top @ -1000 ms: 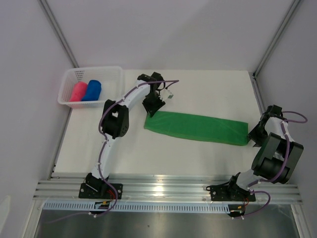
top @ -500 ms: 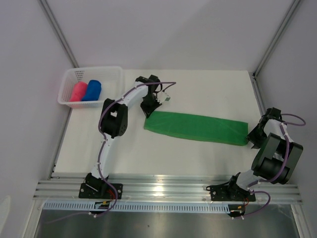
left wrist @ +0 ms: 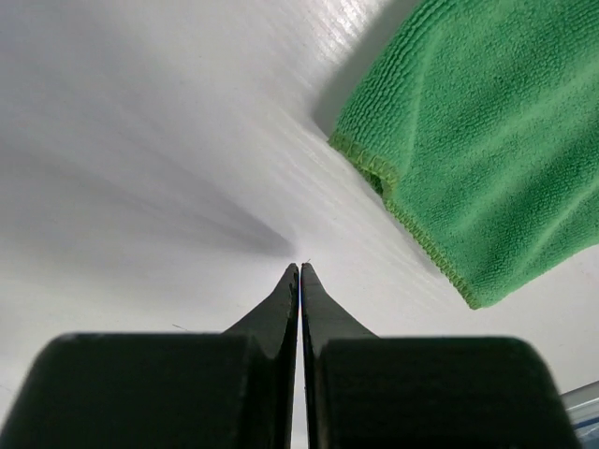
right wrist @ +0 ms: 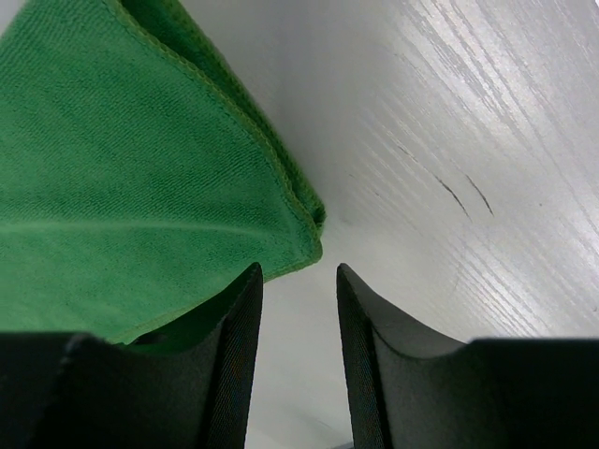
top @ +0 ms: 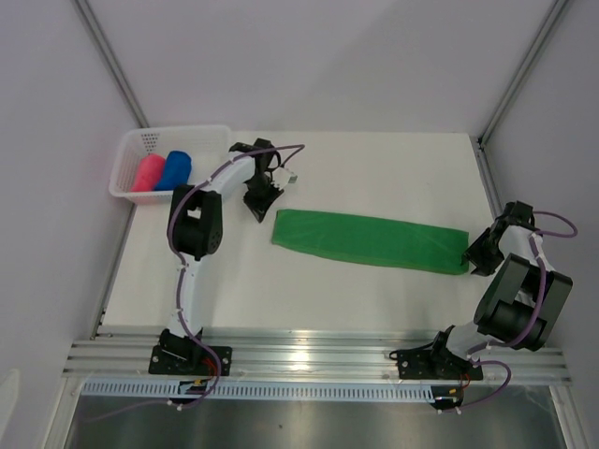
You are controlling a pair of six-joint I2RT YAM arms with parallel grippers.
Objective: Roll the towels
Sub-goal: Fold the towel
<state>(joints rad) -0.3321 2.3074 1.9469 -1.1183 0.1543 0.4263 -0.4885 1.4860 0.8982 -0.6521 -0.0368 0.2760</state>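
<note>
My right gripper is going to grab the green towel's short end next, layers together. Then it can fold the towel toward its opposite end for rolling.
The green towel [top: 370,240] lies folded into a long flat strip across the middle of the table. My left gripper [top: 255,213] hovers just left of the strip's left end, shut and empty; in the left wrist view the closed tips [left wrist: 299,267] point at bare table, with the green towel's corner [left wrist: 468,140] off to the upper right. My right gripper [top: 473,261] stands open at the strip's right end. In the right wrist view the towel's corner [right wrist: 140,168] lies ahead of the open gripper [right wrist: 298,269] and under its left finger [right wrist: 234,318]. The pink towel [top: 148,174] and blue towel [top: 175,169] lie rolled in the basket.
A white mesh basket [top: 173,137] stands at the table's far left corner, close to the left arm. Metal frame posts rise at both back corners. An aluminium rail [top: 309,354] runs along the near edge by the arm bases.
My left gripper has shut and swung left, off the green towel's left end and onto bare table. The towel and the right gripper have stayed put.
</note>
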